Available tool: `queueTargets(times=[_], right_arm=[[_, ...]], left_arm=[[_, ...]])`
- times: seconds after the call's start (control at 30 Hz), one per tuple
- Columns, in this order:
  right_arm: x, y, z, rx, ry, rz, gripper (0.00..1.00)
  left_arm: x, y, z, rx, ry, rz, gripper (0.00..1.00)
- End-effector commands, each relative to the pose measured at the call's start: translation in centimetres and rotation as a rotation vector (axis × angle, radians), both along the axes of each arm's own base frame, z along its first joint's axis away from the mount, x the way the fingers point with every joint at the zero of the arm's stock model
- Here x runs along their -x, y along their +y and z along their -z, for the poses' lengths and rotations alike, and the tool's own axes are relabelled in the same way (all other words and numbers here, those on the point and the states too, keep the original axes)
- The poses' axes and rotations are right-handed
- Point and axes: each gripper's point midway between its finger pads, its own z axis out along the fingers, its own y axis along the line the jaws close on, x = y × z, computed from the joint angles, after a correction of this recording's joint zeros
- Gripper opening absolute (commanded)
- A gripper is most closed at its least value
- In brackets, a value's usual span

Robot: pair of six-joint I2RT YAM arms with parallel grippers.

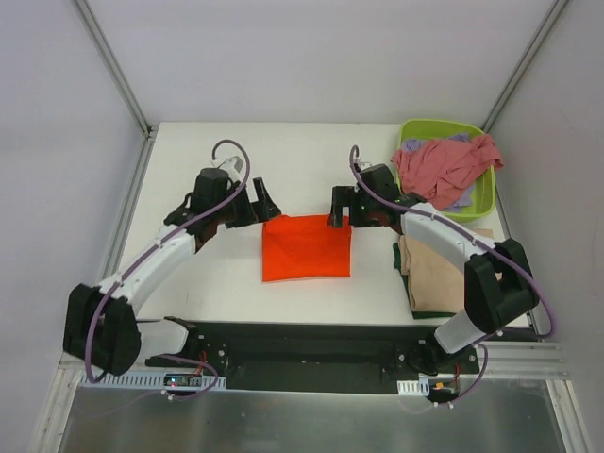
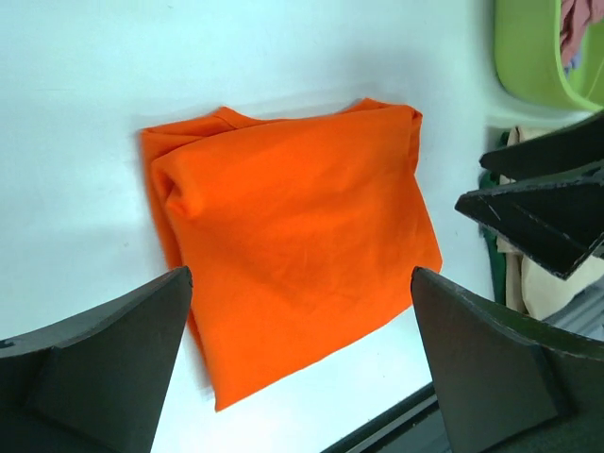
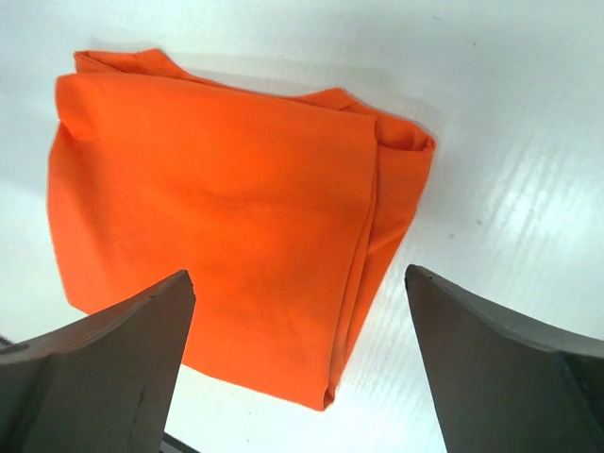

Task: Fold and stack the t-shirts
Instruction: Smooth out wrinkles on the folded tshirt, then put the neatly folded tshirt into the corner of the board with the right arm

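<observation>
I should next use my right gripper to pinch the layers of the folded orange t-shirt together along the side facing the tan t-shirt. The orange t-shirt's body will then trail flat onto the stack (image 1: 435, 276).
The bright orange t-shirt (image 1: 307, 247) lies folded into a square on the white table (image 1: 208, 151). It also shows in the left wrist view (image 2: 293, 236) and the right wrist view (image 3: 217, 217). My left gripper (image 1: 264, 209) (image 2: 300, 274) is open and empty above the shirt's far left corner. My right gripper (image 1: 340, 209) (image 3: 297, 276) is open and empty above its far right corner. A folded tan t-shirt (image 1: 439, 274) lies at the right on a dark green one (image 1: 418, 312). A dusty pink t-shirt (image 1: 444, 168) and a lavender one (image 1: 462, 201) lie crumpled in the tub.
The lime-green plastic tub (image 1: 425, 127) stands at the table's back right, and its wall shows in the left wrist view (image 2: 528, 57). A black base rail (image 1: 311, 340) runs along the near edge. Grey walls close in the table on three sides.
</observation>
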Motion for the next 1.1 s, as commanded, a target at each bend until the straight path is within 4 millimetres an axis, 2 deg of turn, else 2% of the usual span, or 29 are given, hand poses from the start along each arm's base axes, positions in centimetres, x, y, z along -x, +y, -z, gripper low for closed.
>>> queueTargets(times=[0.0,0.13,0.27,0.4,0.47,0.63,0.77,0.87,0.93,1.03,1.07], right_arm=[[1.8,-2.6,0.5,0.269,-0.023,0.031,0.96],[1.9,-2.8,2.3,0.316,0.040,0.102,0.96],[0.9,-0.4,3.2,0.271,0.065,0.091,0.96],[0.0,1.1,4.7,0.279,0.121,0.097,0.96],[0.3,1.7,5.5,0.263,0.156,0.105,0.97],[1.2,1.4,7.3,0.319,0.200,0.165,0.99],[1.9,1.1,8.3,0.408,0.191,0.210,0.88],[2.5,1.7,8.7,0.449,0.168,0.210,0.80],[2.6,2.5,8.8,0.423,0.164,0.202,0.68],[2.4,3.1,8.4,0.387,0.131,0.187,0.40],[2.5,3.3,8.1,0.378,0.125,0.175,0.34]], left_arm=[[1.8,4.2,1.4,-0.099,-0.004,-0.172,0.99],[3.6,5.7,2.7,-0.125,0.012,-0.225,0.99],[4.2,6.3,3.9,-0.149,0.033,-0.237,0.99],[4.4,5.7,4.0,-0.130,0.059,-0.215,0.99],[4.7,5.3,4.1,-0.112,0.073,-0.198,0.99],[4.8,5.4,4.4,-0.116,0.079,-0.202,0.99],[4.9,5.1,4.0,-0.101,0.072,-0.191,0.99],[5.0,5.3,3.8,-0.104,0.062,-0.196,0.99],[5.0,5.3,3.6,-0.103,0.055,-0.197,0.99],[5.1,5.6,3.5,-0.108,0.049,-0.203,0.99],[5.1,5.7,3.5,-0.110,0.045,-0.205,0.99]])
